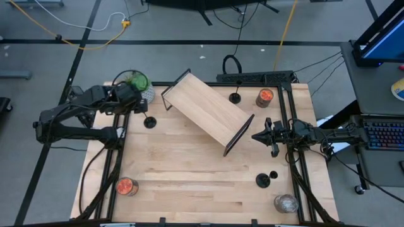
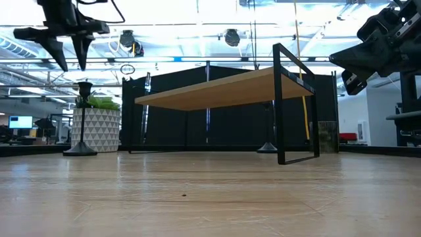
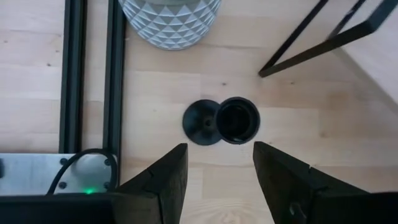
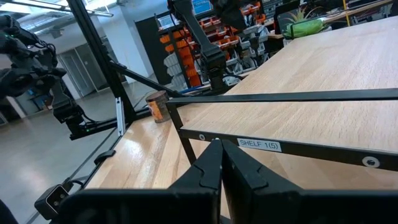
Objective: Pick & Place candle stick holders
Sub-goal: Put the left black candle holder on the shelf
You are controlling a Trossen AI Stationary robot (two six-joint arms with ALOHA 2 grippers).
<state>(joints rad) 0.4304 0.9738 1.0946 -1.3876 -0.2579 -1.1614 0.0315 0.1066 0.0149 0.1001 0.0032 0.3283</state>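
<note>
My left gripper should grab the candle stick holder by its cup top (image 3: 237,121) next, so the candle stick holder's round base (image 3: 199,123) stays free for handing it over and placing it.
A black candle stick holder (image 1: 149,122) stands upright on its round base near the table's far left; it also shows in the low view (image 2: 83,118). My left gripper (image 3: 217,168) is open and hovers right above it, fingers pointing down, touching nothing. From above I see the holder's base and its cup top (image 3: 238,119). A second holder (image 1: 235,98) stands at the far side behind the shelf. One more holder stands near the right front. My right gripper (image 1: 259,135) is shut and empty beside the shelf's right end.
A wooden shelf with a black frame (image 1: 208,110) stands slantwise in the table's middle. A patterned plant pot (image 1: 136,85) stands at the far left. Candle jars stand at the far right (image 1: 264,96), near left (image 1: 126,186) and near right (image 1: 285,203).
</note>
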